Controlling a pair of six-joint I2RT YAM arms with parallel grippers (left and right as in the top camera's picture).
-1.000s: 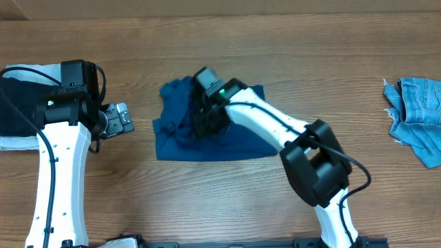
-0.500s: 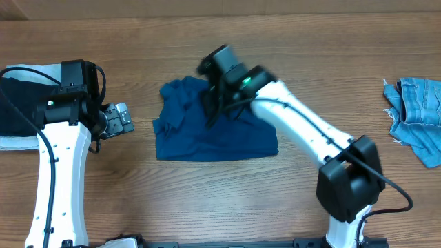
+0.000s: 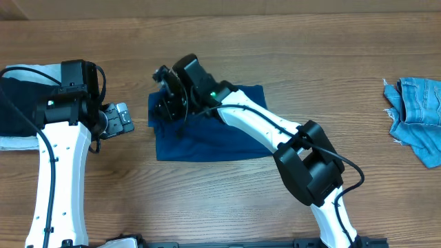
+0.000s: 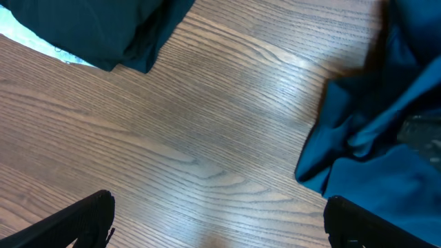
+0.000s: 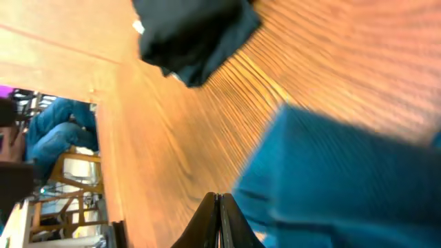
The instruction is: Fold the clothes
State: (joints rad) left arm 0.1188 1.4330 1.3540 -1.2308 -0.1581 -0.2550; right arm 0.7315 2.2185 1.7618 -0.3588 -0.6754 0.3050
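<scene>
Next, my left gripper needs to grab the bunched edge nearest it on the royal-blue polo shirt (image 3: 213,134). Then I will straighten the cloth for folding.
The royal-blue polo shirt (image 3: 213,134) lies partly folded in the middle of the table. It also shows in the left wrist view (image 4: 386,138) and the right wrist view (image 5: 358,179). My right gripper (image 3: 165,96) is over the shirt's far left corner, where the cloth is bunched. Its fingers (image 5: 220,213) are pressed together with no cloth seen between them. My left gripper (image 3: 121,118) is open and empty over bare wood left of the shirt; its fingertips show wide apart in the left wrist view (image 4: 220,224).
A near-black folded garment (image 3: 17,103) lies on a white cloth at the far left, also in the left wrist view (image 4: 103,27) and the right wrist view (image 5: 193,34). A light-blue denim piece (image 3: 417,117) lies at the right edge.
My right arm has swung from the shirt's middle to its far left corner. The bunched cloth there has shifted left. The left arm has not moved.
</scene>
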